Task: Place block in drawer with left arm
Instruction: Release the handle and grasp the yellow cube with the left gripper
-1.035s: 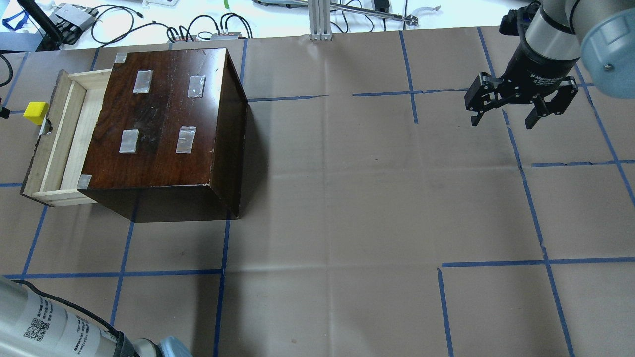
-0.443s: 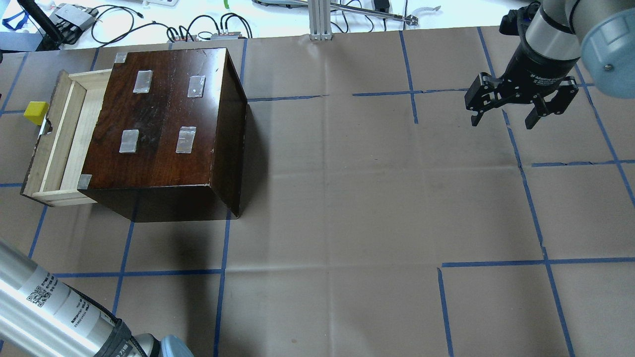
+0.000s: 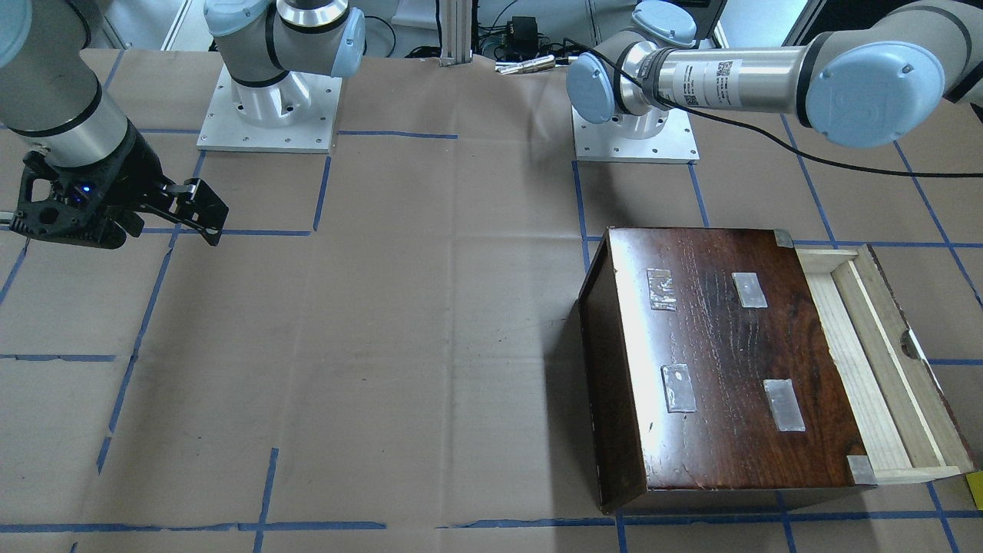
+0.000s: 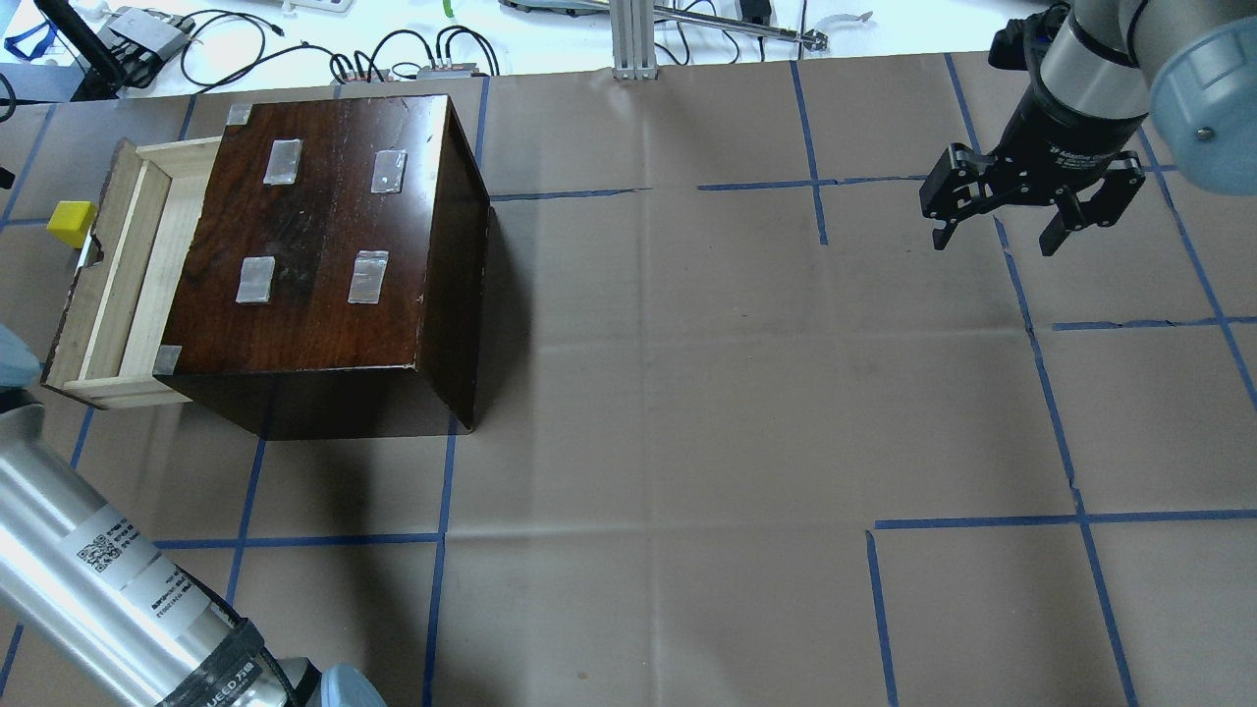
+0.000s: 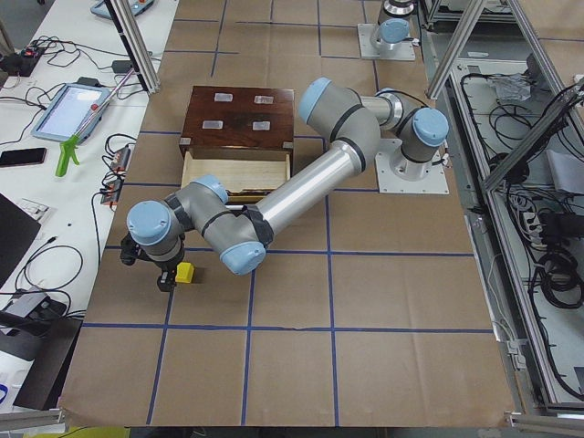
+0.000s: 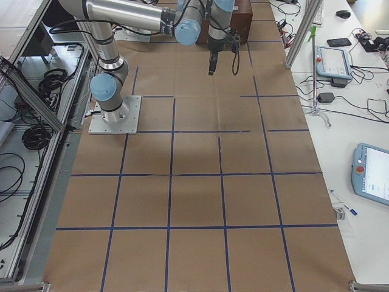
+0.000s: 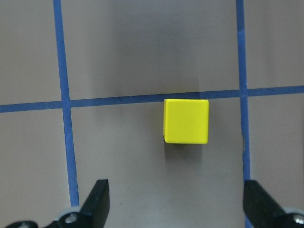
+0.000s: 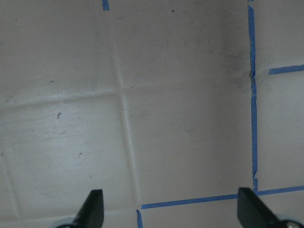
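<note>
My left gripper grabs the yellow block by its opposite sides next, to put the block in the drawer (image 3: 880,359).
The yellow block (image 7: 186,120) lies on the brown paper on a blue tape line, just outside the drawer's front (image 4: 71,224). My left gripper (image 7: 175,194) is open and empty, and in the wrist view the block lies ahead of the gap between its fingers. In the exterior left view the gripper (image 5: 153,266) hangs right beside the block (image 5: 185,273). The drawer (image 4: 118,275) is pulled out of the dark cabinet (image 4: 324,236) and its pale tray looks empty. My right gripper (image 4: 997,236) is open and empty, far off above the table.
The cabinet top carries several silver tape patches (image 4: 281,161). Cables and gear (image 4: 393,49) lie past the table's far edge. The left arm's forearm (image 4: 108,579) crosses the near left corner. Blue tape lines (image 4: 648,190) grid the paper.
The left arm's forearm has swung further into the overhead view at the lower left. The block, the drawer and the right gripper have not moved.
</note>
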Robot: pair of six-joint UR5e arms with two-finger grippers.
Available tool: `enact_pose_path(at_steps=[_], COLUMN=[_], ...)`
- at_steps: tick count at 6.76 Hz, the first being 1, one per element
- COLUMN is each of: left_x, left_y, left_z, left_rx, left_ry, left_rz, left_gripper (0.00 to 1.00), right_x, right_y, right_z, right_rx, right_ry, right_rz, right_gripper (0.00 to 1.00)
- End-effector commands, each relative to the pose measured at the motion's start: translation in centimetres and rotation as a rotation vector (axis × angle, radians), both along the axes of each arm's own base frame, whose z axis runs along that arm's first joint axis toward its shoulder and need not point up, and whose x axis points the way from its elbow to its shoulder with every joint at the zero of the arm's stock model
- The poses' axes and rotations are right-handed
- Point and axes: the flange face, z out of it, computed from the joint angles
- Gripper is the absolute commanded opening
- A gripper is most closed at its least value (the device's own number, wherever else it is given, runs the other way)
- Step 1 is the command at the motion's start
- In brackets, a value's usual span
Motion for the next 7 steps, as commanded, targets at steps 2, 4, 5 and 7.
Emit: enact_pose_path(at_steps=[2, 4, 5, 7], left_x=[-1.7, -4.4, -3.9, -2.9], left_y=[-2.3, -4.2, -4.6, -4.1], left_z=[-5.3, -9.2, -11.1, -11.5], left_rx=[0.035, 0.068, 0.060, 0.106], left_ry=[0.039, 0.055, 0.045, -0.027], left_rz=[-0.031, -0.070, -0.069, -0.071], left_gripper=[0.98, 0.98, 0.98, 0.98], right_x=[0.0, 0.0, 0.0, 0.0], right_y=[0.0, 0.0, 0.0, 0.0], right_z=[0.0, 0.0, 0.0, 0.0], right_rx=[0.000, 0.000, 0.000, 0.000], right_ry=[0.000, 0.000, 0.000, 0.000], right_rz=[0.001, 0.001, 0.002, 0.001], right_gripper=[1.00, 1.00, 1.00, 1.00])
